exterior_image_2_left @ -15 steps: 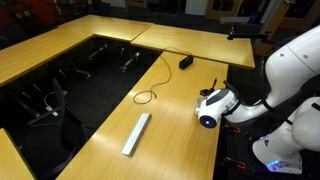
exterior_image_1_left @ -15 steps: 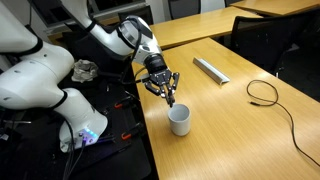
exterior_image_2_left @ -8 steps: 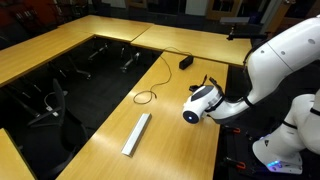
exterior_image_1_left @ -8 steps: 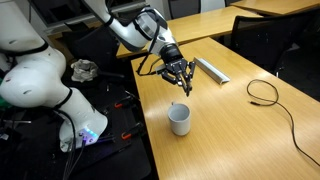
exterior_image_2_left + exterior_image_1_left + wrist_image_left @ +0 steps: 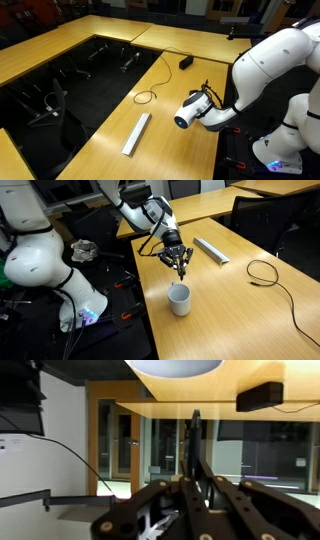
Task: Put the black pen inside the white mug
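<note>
The tip of the pen (image 5: 180, 275) would miss the mug's rim if my gripper opened now, so I should first lower the pen about 7 cm and move it about 2 cm back toward my base.
The white mug (image 5: 180, 300) stands upright near the table's front edge. My gripper (image 5: 178, 260) hangs above it and a little behind, fingers pointing roughly level toward the front, shut on the black pen (image 5: 180, 275). The pen hangs roughly vertical, with its lower tip just above the mug's rim. The wrist view is upside down. In it the pen (image 5: 196, 435) sticks out from between the closed fingers (image 5: 198, 478) toward the mug (image 5: 175, 365) at the top edge. In an exterior view my wrist (image 5: 190, 110) hides the mug and the pen.
A flat grey bar (image 5: 210, 250) lies behind the mug and also shows in an exterior view (image 5: 136, 133). A looped black cable (image 5: 265, 272) lies further along the table. A small black box (image 5: 186, 62) sits at the far end. The table edge drops off beside the mug.
The gripper, holding the pen, moved level from beside the mug toward the grey bar. It kept its height and settled above and a little behind the mug.
</note>
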Tool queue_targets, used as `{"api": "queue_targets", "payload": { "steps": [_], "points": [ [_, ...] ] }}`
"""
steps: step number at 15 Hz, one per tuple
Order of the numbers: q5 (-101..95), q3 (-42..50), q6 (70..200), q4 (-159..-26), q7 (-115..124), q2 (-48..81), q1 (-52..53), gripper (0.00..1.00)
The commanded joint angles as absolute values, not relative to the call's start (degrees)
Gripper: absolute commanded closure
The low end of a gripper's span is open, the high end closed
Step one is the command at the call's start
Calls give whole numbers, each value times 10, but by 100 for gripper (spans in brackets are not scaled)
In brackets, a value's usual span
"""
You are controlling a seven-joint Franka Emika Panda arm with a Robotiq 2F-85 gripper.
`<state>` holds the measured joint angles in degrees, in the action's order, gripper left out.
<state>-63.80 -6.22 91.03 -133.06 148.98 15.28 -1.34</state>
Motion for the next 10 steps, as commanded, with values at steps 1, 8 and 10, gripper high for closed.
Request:
{"api": "queue_targets", "payload": {
  "steps": [1,8,10],
  "points": [
    [-594,-40,880,-1289,1490,188,3,97],
    [-532,44,903,-1258,1490,253,67,97],
    [-514,72,915,-1252,1490,271,95,97]
  ]
}}
